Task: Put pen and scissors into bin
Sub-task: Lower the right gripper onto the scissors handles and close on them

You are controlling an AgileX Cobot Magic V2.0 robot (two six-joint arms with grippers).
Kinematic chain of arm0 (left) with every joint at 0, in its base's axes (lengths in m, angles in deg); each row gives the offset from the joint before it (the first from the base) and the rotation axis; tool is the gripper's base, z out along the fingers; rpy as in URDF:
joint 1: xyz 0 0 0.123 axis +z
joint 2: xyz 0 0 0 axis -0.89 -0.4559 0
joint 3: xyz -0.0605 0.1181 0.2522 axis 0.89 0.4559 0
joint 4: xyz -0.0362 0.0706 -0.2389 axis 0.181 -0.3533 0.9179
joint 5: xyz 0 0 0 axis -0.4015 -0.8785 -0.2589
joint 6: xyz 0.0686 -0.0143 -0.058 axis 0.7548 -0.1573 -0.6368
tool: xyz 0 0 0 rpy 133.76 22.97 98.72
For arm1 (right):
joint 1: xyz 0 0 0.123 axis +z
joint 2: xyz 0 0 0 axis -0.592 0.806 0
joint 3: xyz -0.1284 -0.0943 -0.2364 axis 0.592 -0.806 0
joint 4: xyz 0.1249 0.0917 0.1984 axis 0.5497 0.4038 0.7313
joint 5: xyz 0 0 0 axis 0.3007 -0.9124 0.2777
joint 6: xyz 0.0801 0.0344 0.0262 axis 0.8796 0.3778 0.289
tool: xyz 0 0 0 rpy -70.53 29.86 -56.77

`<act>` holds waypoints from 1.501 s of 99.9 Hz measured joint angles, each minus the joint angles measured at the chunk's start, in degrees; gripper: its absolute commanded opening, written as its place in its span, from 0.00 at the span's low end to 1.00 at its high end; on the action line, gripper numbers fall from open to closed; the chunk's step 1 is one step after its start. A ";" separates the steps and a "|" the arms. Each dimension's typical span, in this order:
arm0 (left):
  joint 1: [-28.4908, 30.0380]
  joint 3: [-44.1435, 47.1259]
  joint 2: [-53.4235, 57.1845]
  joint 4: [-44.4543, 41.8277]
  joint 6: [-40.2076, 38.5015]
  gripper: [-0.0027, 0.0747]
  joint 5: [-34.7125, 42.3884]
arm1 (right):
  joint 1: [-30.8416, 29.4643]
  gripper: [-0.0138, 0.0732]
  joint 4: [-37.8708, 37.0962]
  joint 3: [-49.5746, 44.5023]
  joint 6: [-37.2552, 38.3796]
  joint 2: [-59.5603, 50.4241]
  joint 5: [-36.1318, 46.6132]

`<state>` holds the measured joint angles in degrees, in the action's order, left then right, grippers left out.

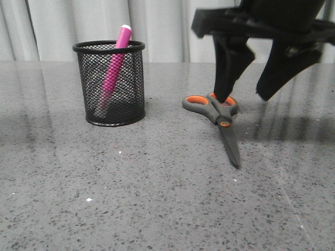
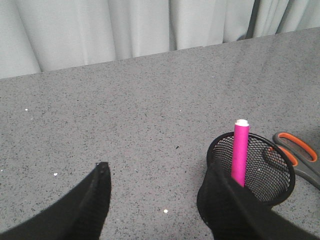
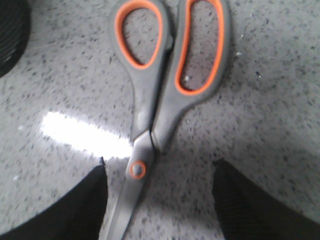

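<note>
My right gripper's fingers are still above the scissors' pivot, short of the handles, and would miss, so it is too early to close. It should move about 4 cm toward the handles and lower about 3 cm next, then close on the scissors.
The black mesh bin stands on the grey table at the left, with the pink pen leaning inside it, white end up. The scissors lie flat on the table to the bin's right, handles away from me, blades towards me. My right gripper is open just above the scissors. In the right wrist view the scissors lie between its fingers, the pivot near the gripper's middle. My left gripper is open and empty beside the bin, one finger hiding part of it. The pen shows there too.
The grey speckled table runs back to a pale curtain. The bin's edge shows in a corner of the right wrist view. The scissors' handles lie just beyond the bin in the left wrist view.
</note>
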<state>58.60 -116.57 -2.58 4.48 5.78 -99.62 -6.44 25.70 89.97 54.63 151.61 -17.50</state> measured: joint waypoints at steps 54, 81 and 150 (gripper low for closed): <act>0.00 0.17 0.00 0.00 -0.09 0.53 0.35 | 1.15 0.63 -3.66 0.00 3.20 4.99 5.61; 0.00 0.17 0.00 0.00 -0.09 0.53 0.43 | 1.15 0.63 -4.88 2.61 3.26 8.20 5.59; 0.00 0.17 0.00 0.00 -0.09 0.53 0.43 | 1.68 0.07 -6.80 4.76 3.01 8.28 2.22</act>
<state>58.60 -116.39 -2.58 4.48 5.69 -99.19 -4.77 18.90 94.73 57.64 159.89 -15.28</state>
